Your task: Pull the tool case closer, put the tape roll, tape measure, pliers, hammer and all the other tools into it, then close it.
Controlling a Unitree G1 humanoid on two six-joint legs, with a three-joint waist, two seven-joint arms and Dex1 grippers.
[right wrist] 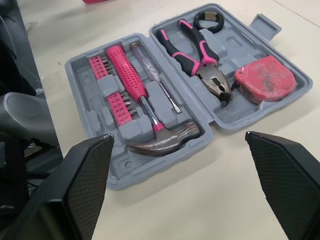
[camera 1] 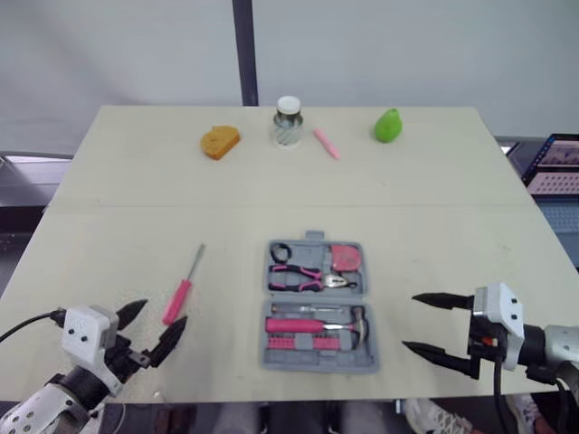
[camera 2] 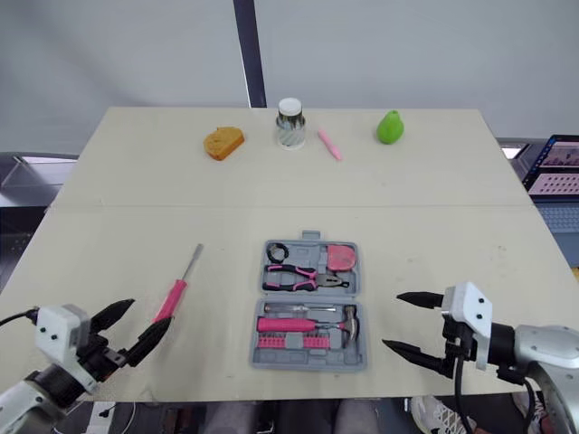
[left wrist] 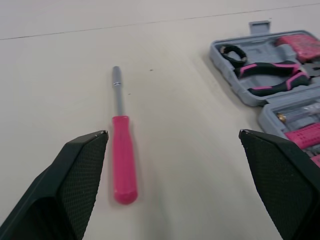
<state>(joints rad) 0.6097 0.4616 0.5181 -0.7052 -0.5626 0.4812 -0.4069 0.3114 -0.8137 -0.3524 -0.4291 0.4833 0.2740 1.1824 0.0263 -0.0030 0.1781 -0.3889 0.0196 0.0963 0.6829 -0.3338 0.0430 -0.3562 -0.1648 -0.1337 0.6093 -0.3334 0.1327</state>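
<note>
My left gripper will next take the screwdriver by its pink handle, which is thick, while the screwdriver's metal shaft [left wrist: 118, 95] is thin beside it.
A grey tool case [camera 1: 318, 306] lies open near the table's front edge. Inside it sit pink-handled pliers [right wrist: 200, 59], a black tape roll [right wrist: 209, 21], a pink tape measure [right wrist: 263, 78], a hammer [right wrist: 150, 131] and a row of pink bits [right wrist: 111, 84]. A pink-handled screwdriver [camera 1: 182, 287] lies on the table left of the case. My left gripper [camera 1: 152, 327] is open just in front of the screwdriver's handle [left wrist: 123, 158]. My right gripper [camera 1: 423, 323] is open to the right of the case, holding nothing.
Along the far edge of the table [camera 1: 109, 217] stand an orange object [camera 1: 220, 142], a glass jar with a white lid [camera 1: 288, 121], a pink marker [camera 1: 327, 143] and a green pear-shaped object [camera 1: 388, 126]. A laptop screen [camera 1: 554, 165] sits off the right side.
</note>
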